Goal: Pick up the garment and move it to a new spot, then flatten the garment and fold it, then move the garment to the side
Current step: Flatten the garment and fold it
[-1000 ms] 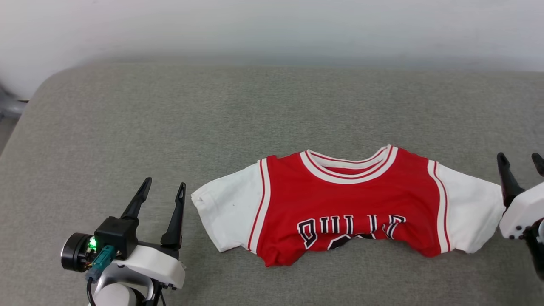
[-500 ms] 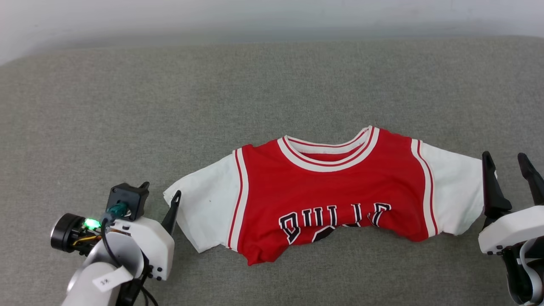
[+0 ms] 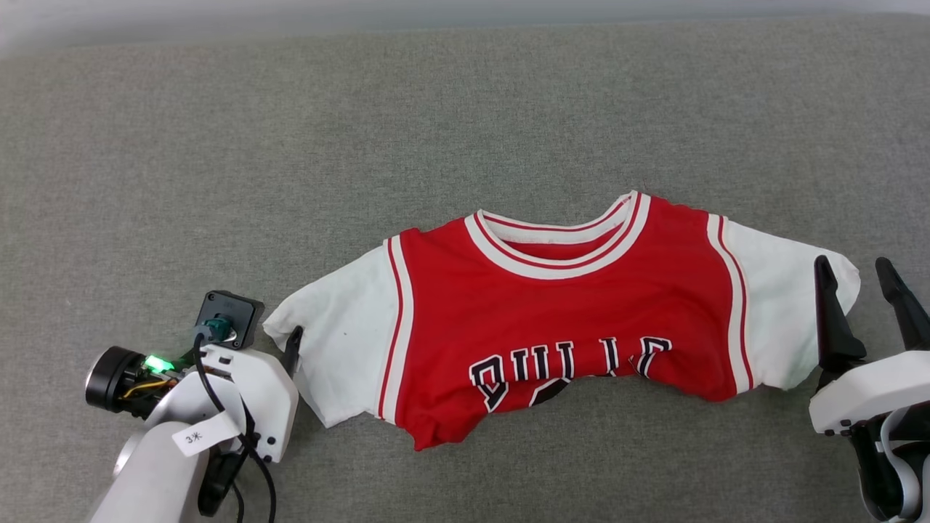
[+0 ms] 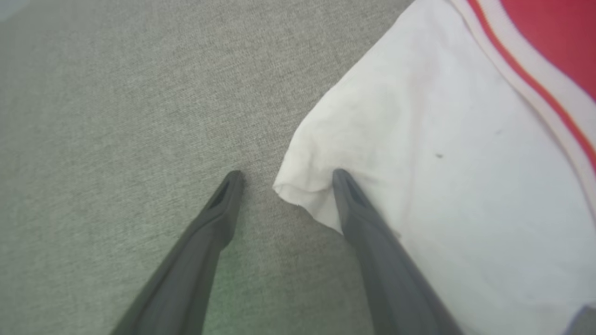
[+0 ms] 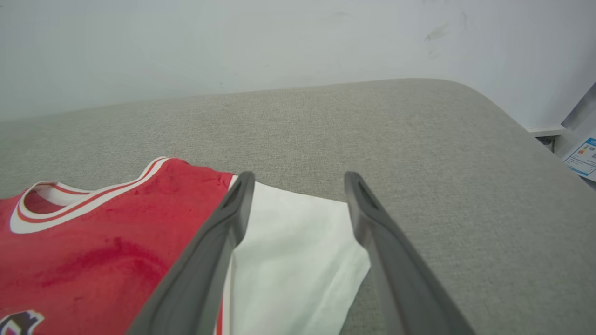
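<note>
My left gripper grips the garment by the white sleeve's hem corner (image 3: 278, 326) next, since that loose edge lies between its open fingers while the garment's red body (image 3: 562, 309) is still bunched up at the bottom.
The garment (image 3: 552, 319) lies spread on the grey fabric surface, collar to the far side, its lower edge tucked under just below the black lettering. My left gripper (image 4: 287, 174) is open and tipped down at the left white sleeve (image 4: 419, 153). The sleeve's corner sits between the jaws, and one finger (image 3: 293, 350) rests on the cloth. My right gripper (image 3: 851, 265) is open over the outer edge of the right white sleeve (image 5: 293, 251). That sleeve shows between its jaws, which are not closed on it.
The grey upholstered surface (image 3: 450, 116) stretches wide behind and on both sides of the shirt. A pale wall (image 5: 233, 42) stands behind it. The surface rounds off at its right end (image 5: 503, 121), where a paper label (image 5: 582, 158) shows beyond.
The camera has tilted down. My left gripper has tipped downward and come in onto the left sleeve's corner. My right gripper has shifted inward over the right sleeve's edge. Both stay open.
</note>
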